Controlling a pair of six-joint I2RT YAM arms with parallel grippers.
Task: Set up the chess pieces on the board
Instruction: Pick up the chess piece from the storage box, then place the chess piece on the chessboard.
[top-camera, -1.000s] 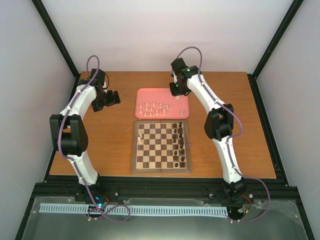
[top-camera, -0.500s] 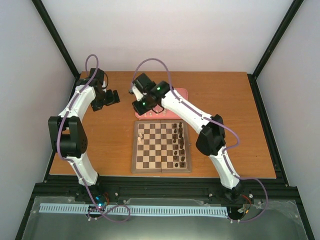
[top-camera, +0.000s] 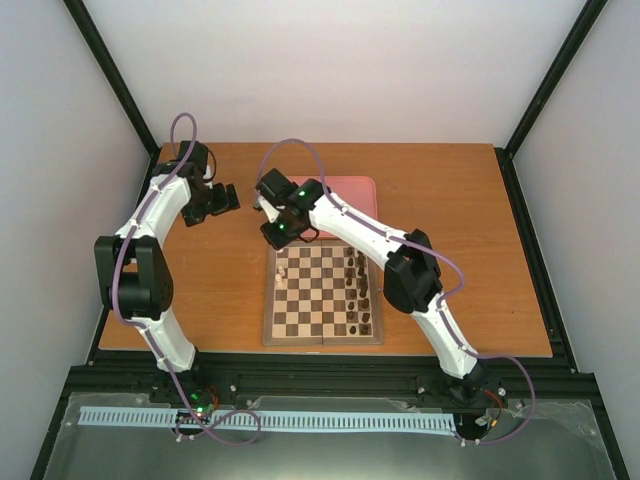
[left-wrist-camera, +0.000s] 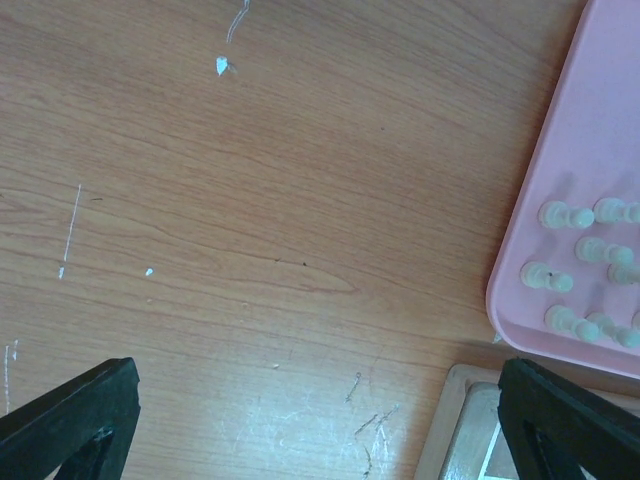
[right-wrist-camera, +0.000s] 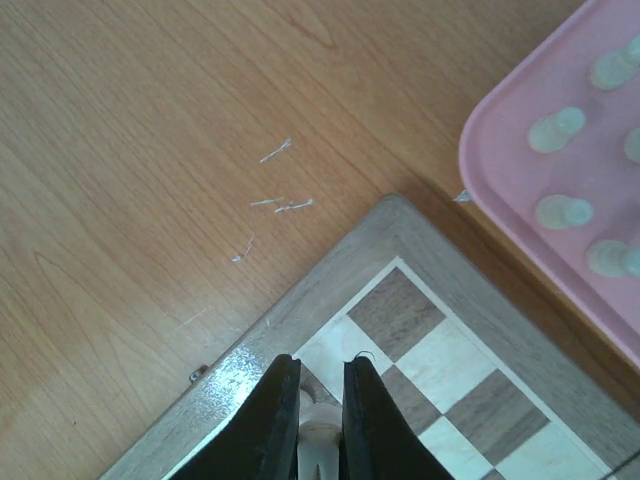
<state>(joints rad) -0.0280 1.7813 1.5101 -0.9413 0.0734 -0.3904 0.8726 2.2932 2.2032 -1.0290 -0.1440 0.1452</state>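
Observation:
The cream chess piece hangs above the pale square beside the dark corner square and would fall if let go now. My right gripper should keep hold of it and lower it about 6 cm to the board first, then let go.
The board (top-camera: 322, 292) lies mid-table, dark pieces (top-camera: 360, 285) along its right side and two cream pieces (top-camera: 283, 271) at its left. My right gripper (top-camera: 277, 238) hangs over the board's far left corner (right-wrist-camera: 400, 250), shut on a cream chess piece (right-wrist-camera: 320, 445) held between its fingers. More cream pieces (right-wrist-camera: 562, 125) lie on the pink tray (right-wrist-camera: 500, 200), mostly hidden by my right arm from above; they also show in the left wrist view (left-wrist-camera: 565, 215). My left gripper (top-camera: 225, 197) is open and empty over bare table left of the tray (left-wrist-camera: 560, 150).
The pink tray (top-camera: 352, 185) sits just beyond the board. The board's corner (left-wrist-camera: 455, 420) shows at the lower right of the left wrist view. Black frame posts stand at the table's far corners.
My right arm has swung left and toward me, from the tray's right side to the board's far left corner, carrying a cream piece. The left gripper has barely moved.

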